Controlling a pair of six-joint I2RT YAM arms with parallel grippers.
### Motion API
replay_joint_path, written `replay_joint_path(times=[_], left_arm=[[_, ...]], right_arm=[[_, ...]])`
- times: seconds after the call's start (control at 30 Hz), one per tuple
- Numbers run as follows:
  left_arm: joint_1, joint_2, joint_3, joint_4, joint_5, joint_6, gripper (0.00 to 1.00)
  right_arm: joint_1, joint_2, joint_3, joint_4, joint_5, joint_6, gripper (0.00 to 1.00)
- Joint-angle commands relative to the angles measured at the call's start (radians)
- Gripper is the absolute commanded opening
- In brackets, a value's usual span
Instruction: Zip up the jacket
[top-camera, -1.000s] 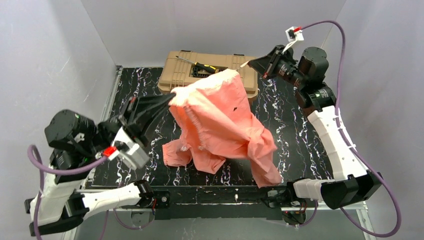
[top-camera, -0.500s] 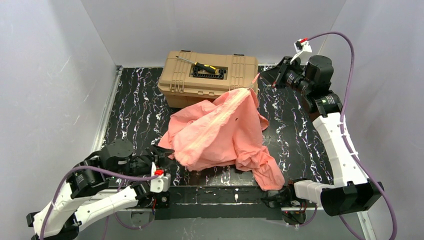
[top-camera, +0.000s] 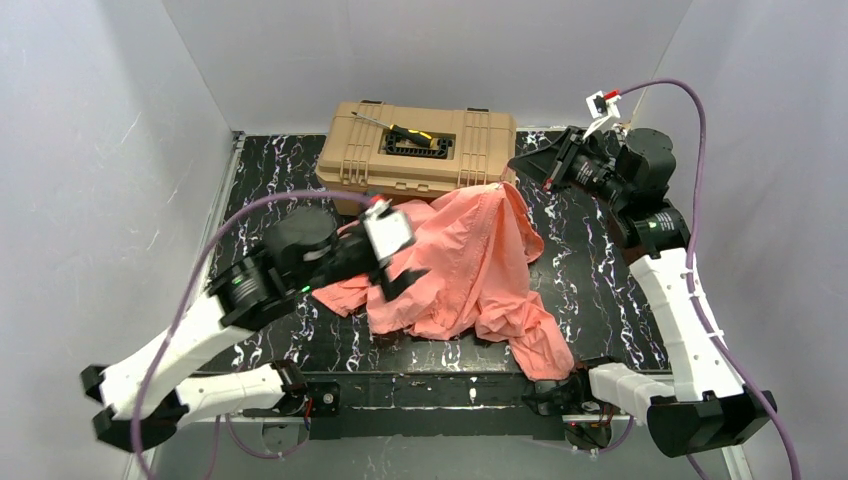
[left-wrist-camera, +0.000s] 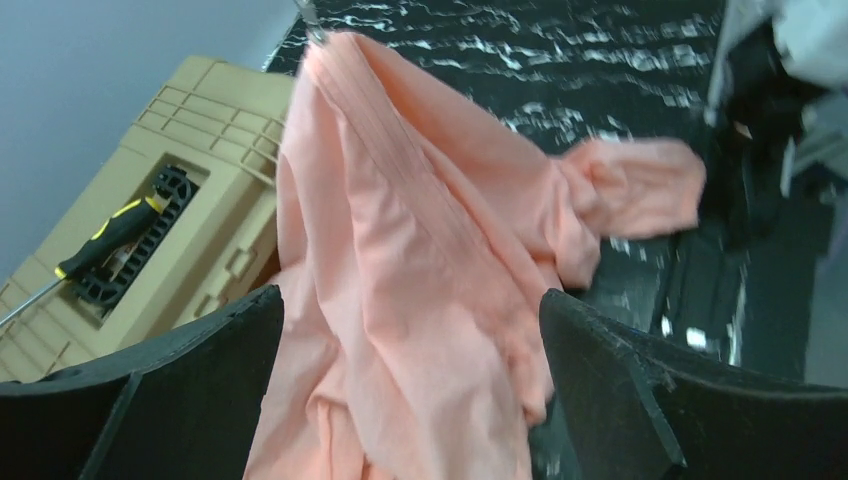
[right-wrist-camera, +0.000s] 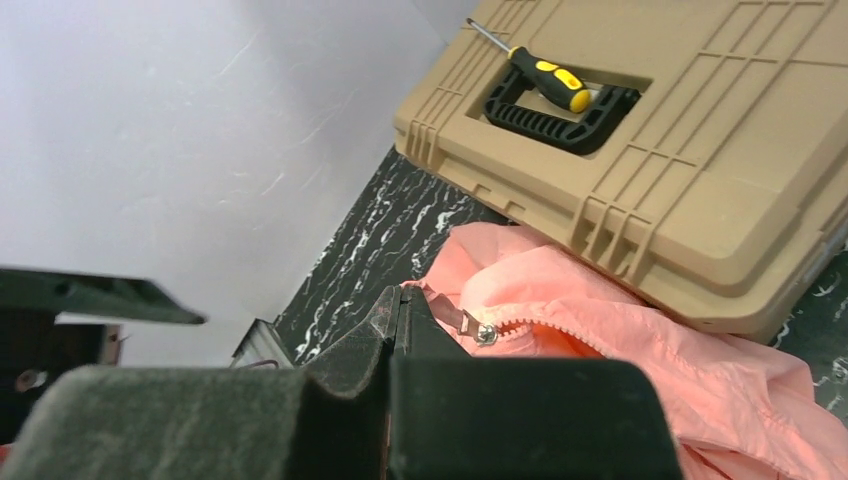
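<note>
My left gripper grabs the jacket across the zipper strip (top-camera: 479, 255) (left-wrist-camera: 446, 220) next, away from the slider, to anchor the jacket so that the pull zips.
The salmon-pink jacket (top-camera: 470, 260) lies crumpled on the black marbled table, its top end drawn up toward the tan toolbox. My right gripper (top-camera: 518, 164) is shut on the metal zipper pull (right-wrist-camera: 462, 322), which runs taut to the slider (right-wrist-camera: 486, 333) at the head of the zipper teeth. In the right wrist view my right gripper (right-wrist-camera: 405, 292) pinches the pull at its very tip. My left gripper (top-camera: 377, 268) hovers open over the jacket's left part. In the left wrist view my left gripper (left-wrist-camera: 410, 300) has jaws spread wide, pink fabric (left-wrist-camera: 420, 250) below and nothing held.
The tan toolbox (top-camera: 420, 150) stands at the back of the table, a yellow-handled screwdriver (top-camera: 408, 130) lying on its black handle. White walls close in the left, back and right. One sleeve (top-camera: 535, 340) trails to the table's front edge.
My left gripper opened and let go of the jacket, dropped low, then came back over the fabric. The jacket fell from hanging onto the table. My right gripper kept its grip and shifted slightly right.
</note>
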Motion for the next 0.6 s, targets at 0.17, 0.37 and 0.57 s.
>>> replay_joint_path(times=[0.17,0.37,0.57], left_arm=[[0.021,0.500,0.218,0.319,-0.109,-0.271,0.93],[0.068,0.630,0.277,0.300,-0.094,-0.402,0.85],[0.103,0.666,0.241,0.375,-0.025,-0.421,0.32]], right_arm=[[0.030,-0.048,-0.003,0.098,-0.033,0.081,0.01],[0.034,-0.067,-0.027,0.116,-0.042,0.094,0.01],[0.034,-0.069,-0.056,0.128,-0.018,0.096,0.01]])
